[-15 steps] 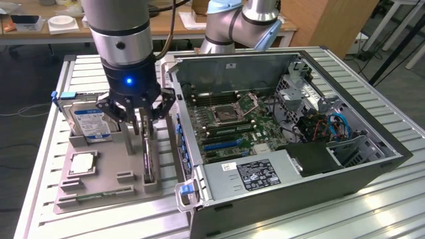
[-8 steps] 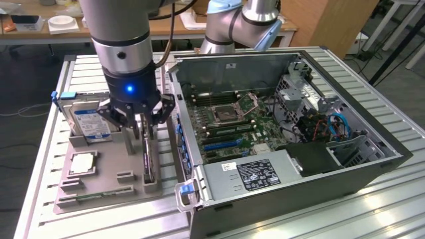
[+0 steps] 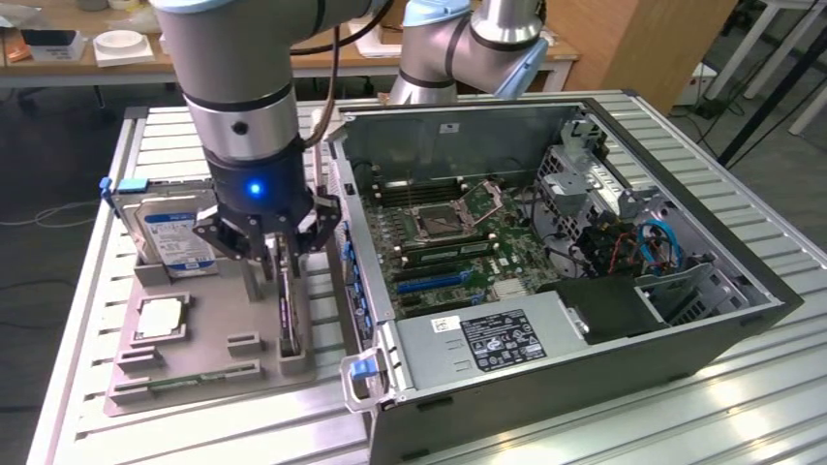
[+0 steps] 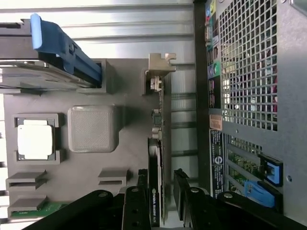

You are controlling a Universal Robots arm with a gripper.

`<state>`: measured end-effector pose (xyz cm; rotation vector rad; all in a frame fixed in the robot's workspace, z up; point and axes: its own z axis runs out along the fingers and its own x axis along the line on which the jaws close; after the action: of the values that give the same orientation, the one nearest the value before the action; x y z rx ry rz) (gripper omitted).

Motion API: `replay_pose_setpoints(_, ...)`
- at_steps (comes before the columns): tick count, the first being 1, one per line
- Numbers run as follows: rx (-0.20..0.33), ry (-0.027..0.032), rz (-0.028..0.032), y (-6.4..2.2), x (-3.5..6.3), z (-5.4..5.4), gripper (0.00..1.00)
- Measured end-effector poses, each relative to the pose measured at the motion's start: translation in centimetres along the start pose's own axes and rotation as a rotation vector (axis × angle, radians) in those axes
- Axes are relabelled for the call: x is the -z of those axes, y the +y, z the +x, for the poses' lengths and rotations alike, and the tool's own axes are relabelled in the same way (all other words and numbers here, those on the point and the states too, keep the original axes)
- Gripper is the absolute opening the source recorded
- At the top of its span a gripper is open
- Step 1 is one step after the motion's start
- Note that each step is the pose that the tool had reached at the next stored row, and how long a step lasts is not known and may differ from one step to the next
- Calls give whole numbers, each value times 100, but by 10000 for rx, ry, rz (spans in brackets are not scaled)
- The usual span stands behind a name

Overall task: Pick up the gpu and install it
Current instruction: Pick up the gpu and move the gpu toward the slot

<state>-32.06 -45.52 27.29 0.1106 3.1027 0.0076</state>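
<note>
My gripper is to pick up the GPU next. It needs to hold the GPU by its upper edge (image 3: pixel 282 263), because the slot of the tray encloses the GPU's lower edge.
The gpu (image 3: pixel 290 312) is a thin dark card standing on edge in a slot of the grey holder tray (image 3: pixel 207 360), on the exterior view's left of the open computer case (image 3: pixel 556 242). My gripper (image 3: pixel 282 260) hangs directly over it, open. In the wrist view the gpu (image 4: pixel 160 120) runs edge-on, with its metal bracket (image 4: pixel 160 67) at the far end. The gripper (image 4: pixel 160 176) straddles the card, one finger on each side. A gap shows between the right finger and the card.
The tray also carries a silver hard drive (image 3: pixel 174 237) in a blue-handled caddy, a processor chip (image 3: pixel 158 318) and a green memory stick (image 3: pixel 194 381). Inside the case lie the motherboard and its blue expansion slots (image 3: pixel 433 283). The case wall (image 4: pixel 249 96) stands close beside the card.
</note>
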Motion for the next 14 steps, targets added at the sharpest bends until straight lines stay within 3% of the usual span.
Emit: replay_pose_setpoints(14, 0, -1, -1, -31, -255, 7, 36)
